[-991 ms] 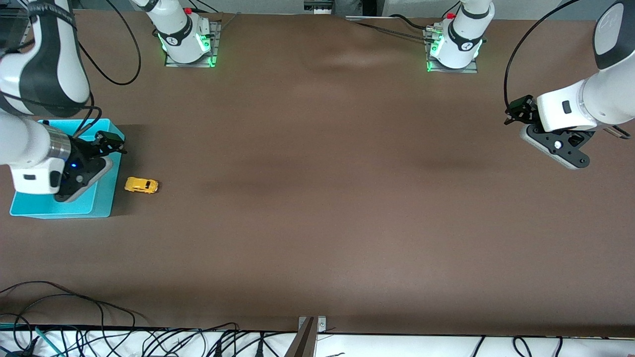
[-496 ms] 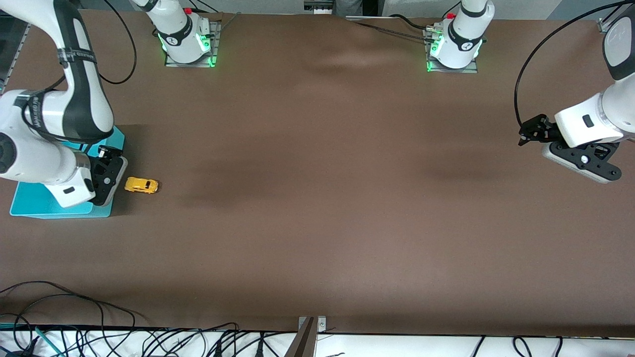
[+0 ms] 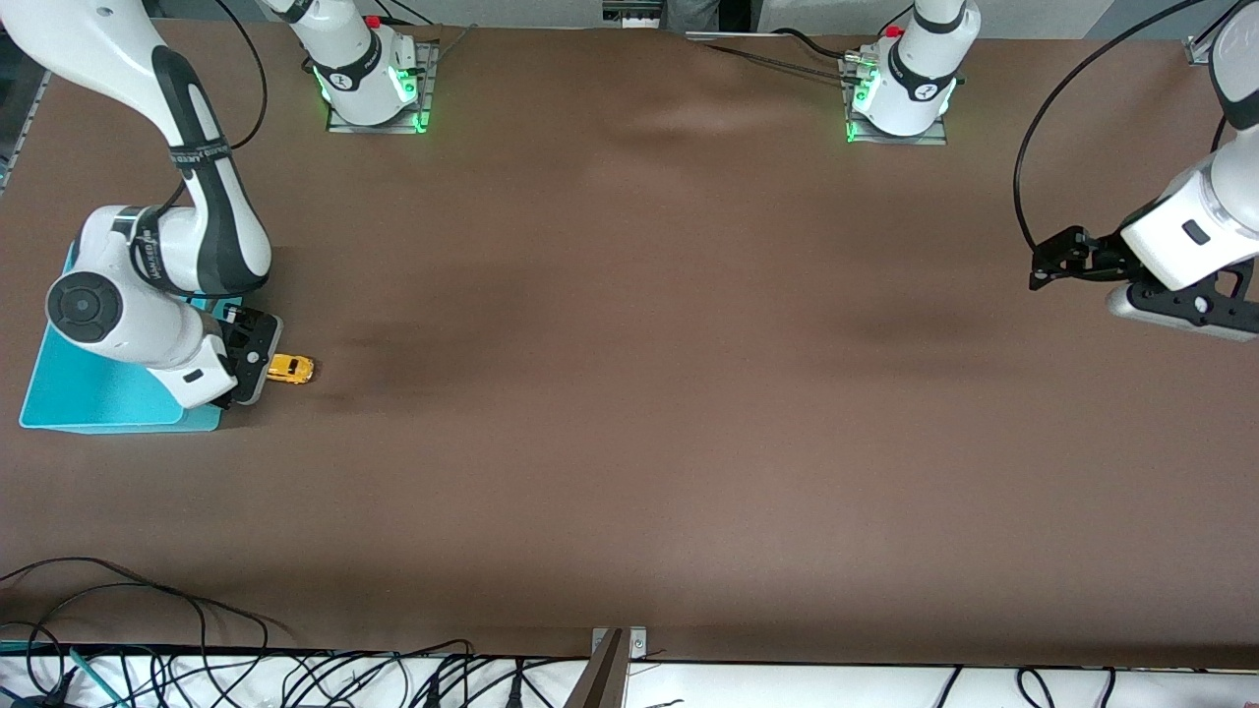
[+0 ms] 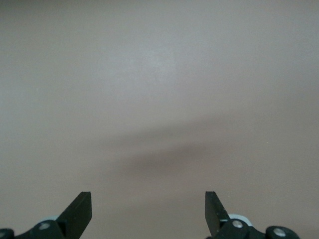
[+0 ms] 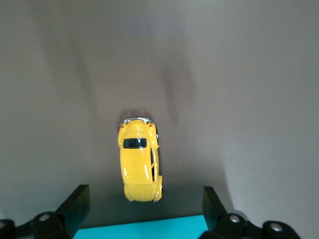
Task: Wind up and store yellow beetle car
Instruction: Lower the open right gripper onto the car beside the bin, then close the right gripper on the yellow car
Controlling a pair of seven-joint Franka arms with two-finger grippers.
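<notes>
I will next grab the yellow beetle car [image 3: 292, 369] by its front sides with my right gripper, so that I can store it in the turquoise bin [image 3: 89, 398].
The yellow beetle car [image 3: 292, 369] stands on the brown table beside the turquoise bin [image 3: 89, 398], at the right arm's end. My right gripper [image 3: 254, 362] hangs over the strip between bin and car. In the right wrist view its fingers [image 5: 76, 205] stand open, and the car [image 5: 139, 160] lies lengthwise just ahead of them, touching neither. The bin's rim [image 5: 144, 230] shows under the right gripper [image 5: 144, 193]. My left gripper [image 3: 1175, 303] waits over bare table at the left arm's end. It is open [image 4: 147, 196] with nothing between its fingers.
Both arm bases [image 3: 372, 93] [image 3: 900, 98] with green lights stand along the table's edge farthest from the front camera. Loose cables [image 3: 148, 649] lie off the table's near edge. Brown tabletop [image 3: 629, 393] stretches between the two arms.
The right arm has swung off the bin toward the car and now partly covers its bin-side end in the front view. The left arm drifted toward its end of the table.
</notes>
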